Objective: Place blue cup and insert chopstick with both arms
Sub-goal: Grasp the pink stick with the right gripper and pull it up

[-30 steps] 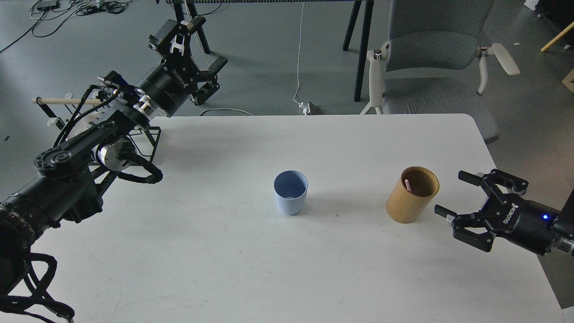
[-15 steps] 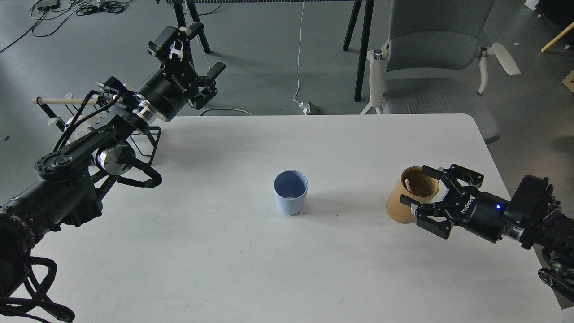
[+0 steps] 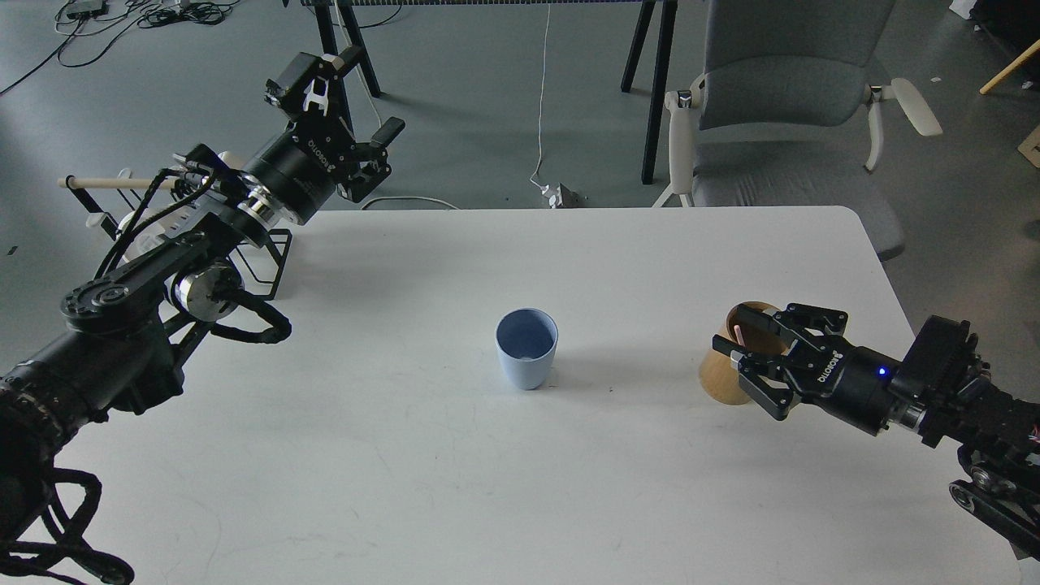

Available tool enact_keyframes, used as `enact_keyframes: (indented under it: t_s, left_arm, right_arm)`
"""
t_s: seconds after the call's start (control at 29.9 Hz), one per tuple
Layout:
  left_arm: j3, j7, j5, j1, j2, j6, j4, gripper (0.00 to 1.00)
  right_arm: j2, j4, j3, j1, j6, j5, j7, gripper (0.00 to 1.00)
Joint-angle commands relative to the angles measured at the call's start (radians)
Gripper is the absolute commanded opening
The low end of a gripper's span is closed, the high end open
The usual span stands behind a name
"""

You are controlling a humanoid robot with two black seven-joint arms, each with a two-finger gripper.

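Observation:
I should insert the pink chopstick into the blue cup, so I should next grab the chopstick with my right gripper by its exposed tip.
The blue cup stands upright and empty at the middle of the white table. A tan wooden holder stands to its right with the pink tip of a chopstick showing inside it. My right gripper is half closed, its fingers over the holder's right side and rim. My left gripper is open and empty, raised beyond the table's far left edge, well away from the cup.
A black wire rack with a pale wooden dowel stands at the table's far left, behind my left arm. A grey office chair and black stand legs are beyond the far edge.
My right gripper has moved left from beside the table's right edge onto the wooden holder. My left gripper has drawn back slightly to the left.

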Motion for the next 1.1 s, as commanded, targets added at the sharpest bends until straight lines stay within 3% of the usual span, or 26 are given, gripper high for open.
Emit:
enact_keyframes:
  t_s: [0.0, 0.4, 0.63, 1.07]
  left_arm:
    - [0.000, 0.000, 0.001, 0.000, 0.000, 0.000, 0.000, 0.98]
    - [0.001, 0.000, -0.001, 0.016, 0.000, 0.000, 0.003, 0.98]
    - [0.000, 0.000, -0.001, 0.019, -0.002, 0.000, 0.011, 0.98]
    - [0.000, 0.000, -0.001, 0.019, -0.007, 0.000, 0.011, 0.98]
  right_arm:
    - [0.000, -0.002, 0.000, -0.001, 0.000, 0.000, 0.000, 0.30]
    - [-0.011, -0.002, 0.003, 0.005, 0.000, 0.000, 0.000, 0.07]
    - [-0.046, -0.003, 0.017, 0.021, 0.000, 0.000, 0.000, 0.02]
    - [-0.156, 0.030, 0.089, 0.030, 0.000, 0.081, 0.000, 0.01]
